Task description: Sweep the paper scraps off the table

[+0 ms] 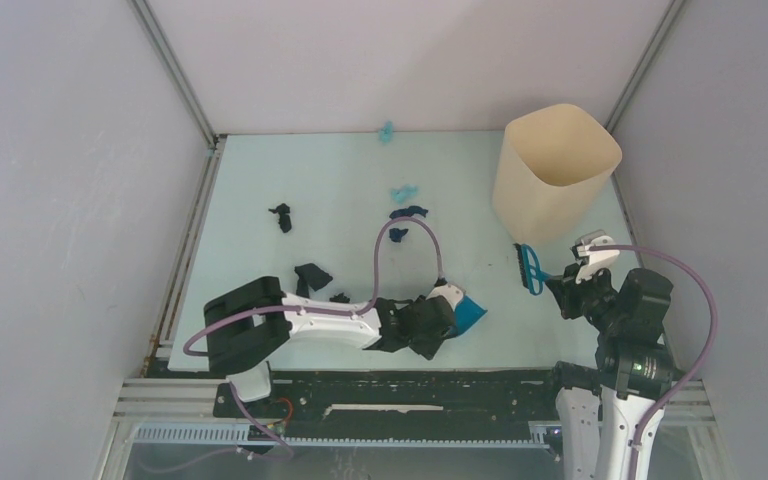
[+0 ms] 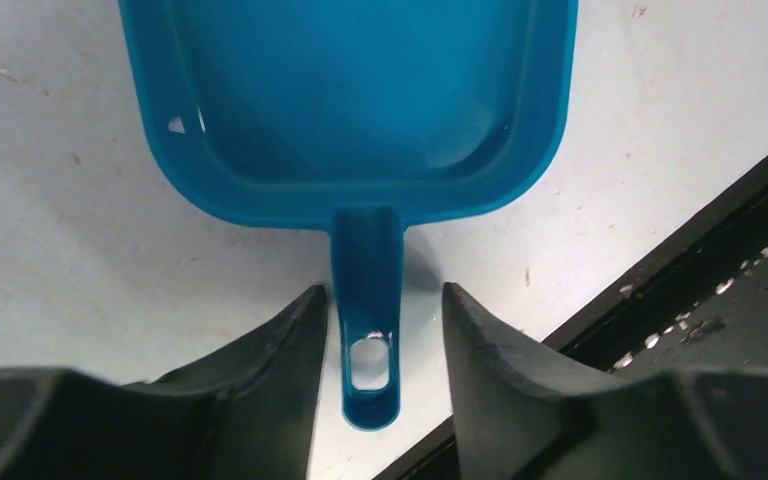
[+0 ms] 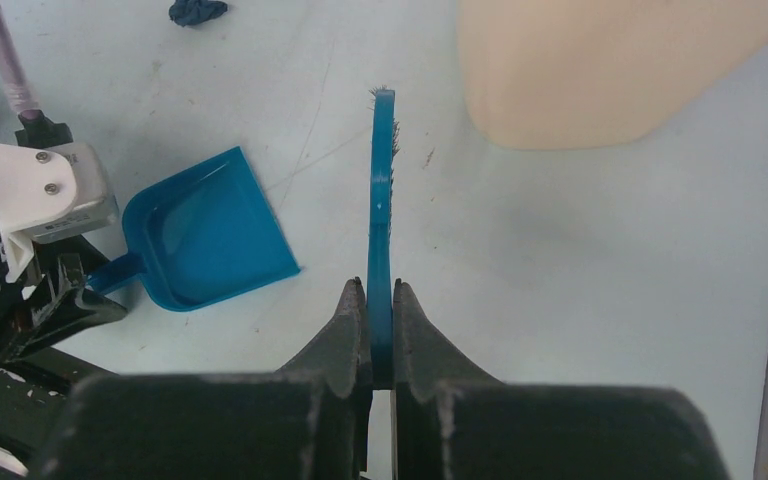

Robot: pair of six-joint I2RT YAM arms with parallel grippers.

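Note:
My left gripper should grip the blue dustpan by its handle [image 2: 368,312] next, so that the dustpan's pan and open edge stay free to collect paper scraps.
Several paper scraps lie on the mint-green table [image 1: 260,170]: dark ones [image 1: 280,215] [image 1: 312,275] [image 1: 408,212] and light blue ones [image 1: 403,191] [image 1: 386,131]. My left gripper [image 1: 446,322] [image 2: 380,300] is open, and its jaws straddle the handle of the blue dustpan [image 2: 350,100] [image 1: 470,313] with a gap on each side. The dustpan lies flat on the table near the front edge. My right gripper [image 1: 558,283] [image 3: 380,295] is shut on the handle of the small blue hand brush [image 3: 383,190] [image 1: 530,268], which sticks out ahead of it. Several dark scraps show in the right wrist view.
A tall beige bin [image 1: 555,170] [image 3: 600,70] stands at the back right, just beyond the brush. The black front rail [image 2: 680,260] runs close to the right of the dustpan handle. The left arm's purple cable [image 1: 410,235] loops over the table's middle.

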